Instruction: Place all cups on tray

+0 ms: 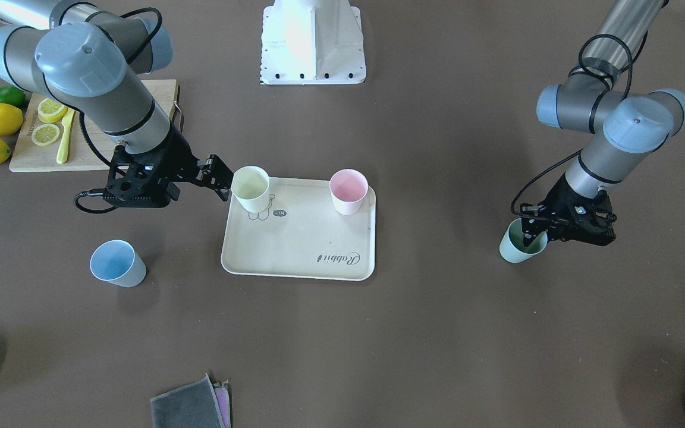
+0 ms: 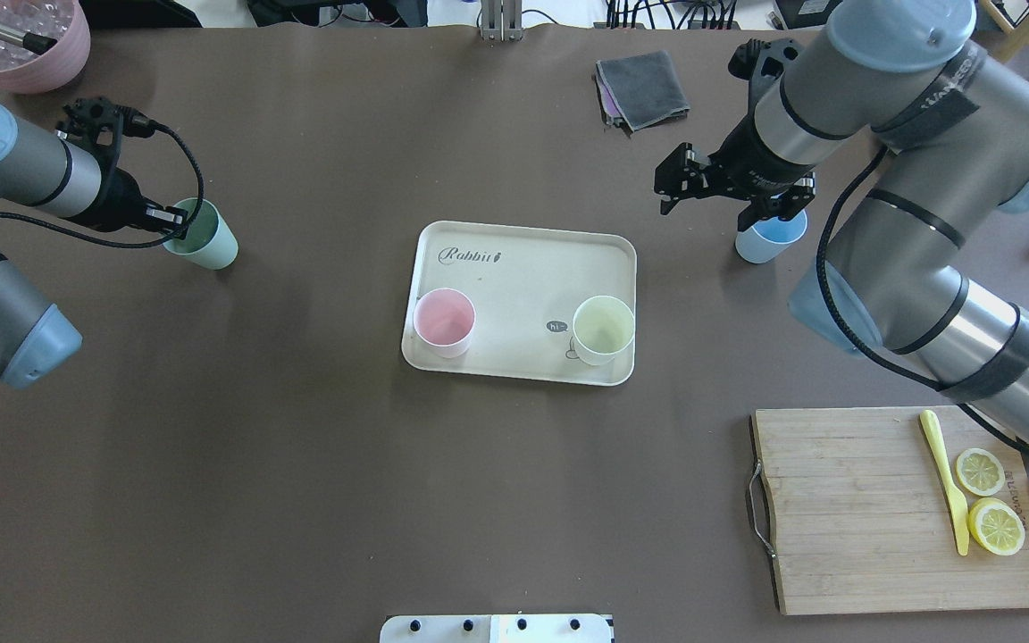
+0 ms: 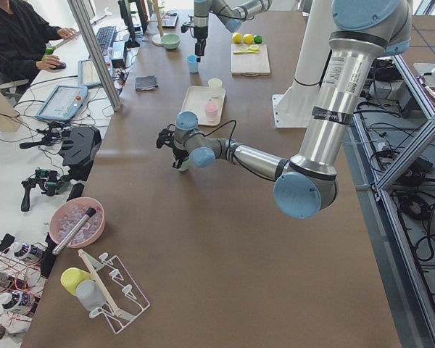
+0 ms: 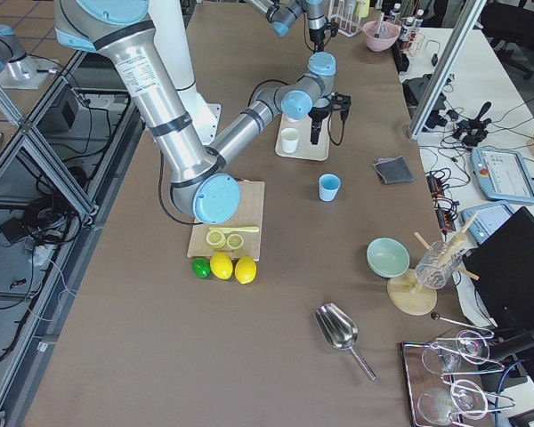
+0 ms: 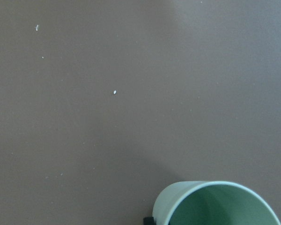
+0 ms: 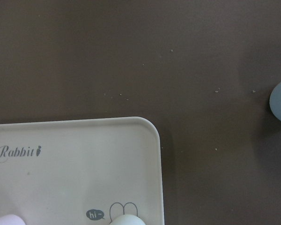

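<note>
My right gripper is about to grab the light blue cup by its rim (image 1: 118, 242) next, to put it on the tray (image 1: 294, 246) with the others.
The cream tray (image 2: 523, 268) with the "Rabbit" lettering lies mid-table. The pink cup (image 2: 444, 321) and the pale yellow cup (image 2: 603, 329) stand upright on it. The light blue cup (image 2: 770, 237) stands on the table to the tray's right. My right gripper (image 2: 673, 183) is open and empty, raised beside the tray; in the front view it (image 1: 219, 177) hangs close to the yellow cup (image 1: 251, 188). My left gripper (image 2: 177, 225) is shut on the rim of the mint green cup (image 2: 204, 237), left of the tray, one finger inside it. The left wrist view shows that cup (image 5: 218, 206).
A wooden cutting board (image 2: 854, 509) with lemon slices and a yellow knife lies at the near right, with whole lemons and a lime beside it. A grey cloth (image 2: 644, 89) lies at the far side. A pink bowl (image 2: 23, 45) stands at the far left corner.
</note>
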